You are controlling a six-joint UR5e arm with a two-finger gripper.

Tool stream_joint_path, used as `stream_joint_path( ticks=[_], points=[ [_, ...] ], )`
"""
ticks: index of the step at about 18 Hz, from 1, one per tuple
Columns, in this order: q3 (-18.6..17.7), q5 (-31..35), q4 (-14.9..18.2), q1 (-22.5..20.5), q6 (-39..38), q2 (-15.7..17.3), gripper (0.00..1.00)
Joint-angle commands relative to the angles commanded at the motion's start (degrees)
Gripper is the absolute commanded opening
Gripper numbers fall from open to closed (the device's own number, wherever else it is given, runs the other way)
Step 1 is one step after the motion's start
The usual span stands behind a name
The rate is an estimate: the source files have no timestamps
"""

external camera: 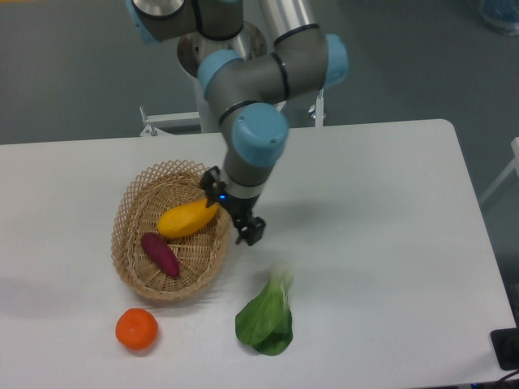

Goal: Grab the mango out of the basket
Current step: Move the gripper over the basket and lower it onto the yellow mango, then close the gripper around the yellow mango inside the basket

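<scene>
The gripper grabs the mango [185, 219] by its smooth rounded sides next, to lift it out of the woven basket.
The mango [185, 219], a smooth yellow-orange oval, lies tilted in the middle of the woven tan basket [134, 203] at the left of the table. Its right end reaches the basket's right rim, just under my gripper [232, 206]. The gripper hangs over that rim, pointing down. Its two black fingers stand well apart, one at the far side [212, 180] and one at the near side [251, 231], so it looks open. The wrist hides the gap between them. I cannot tell whether the fingers touch the mango.
A dark purple oblong vegetable [160, 254] lies in the basket in front of the mango. A round orange citrus fruit [136, 329] sits on the table in front of the basket. A green leafy vegetable [268, 320] lies to the right of it.
</scene>
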State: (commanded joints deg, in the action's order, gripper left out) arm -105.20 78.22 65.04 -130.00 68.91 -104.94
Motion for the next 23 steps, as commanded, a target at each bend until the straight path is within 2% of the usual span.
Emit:
stream_joint_path(
  ticks=[7, 14, 23],
  points=[
    [-2.28, 1.49, -0.09, 2.64, -2.29, -0.35, 1.00],
    [-2.37, 3.60, -0.09, 3.96, -2.47, -0.97, 1.00],
    [-2.29, 3.78, -0.44, 5.37, -7.48, -3.69, 1.00]
  ],
)
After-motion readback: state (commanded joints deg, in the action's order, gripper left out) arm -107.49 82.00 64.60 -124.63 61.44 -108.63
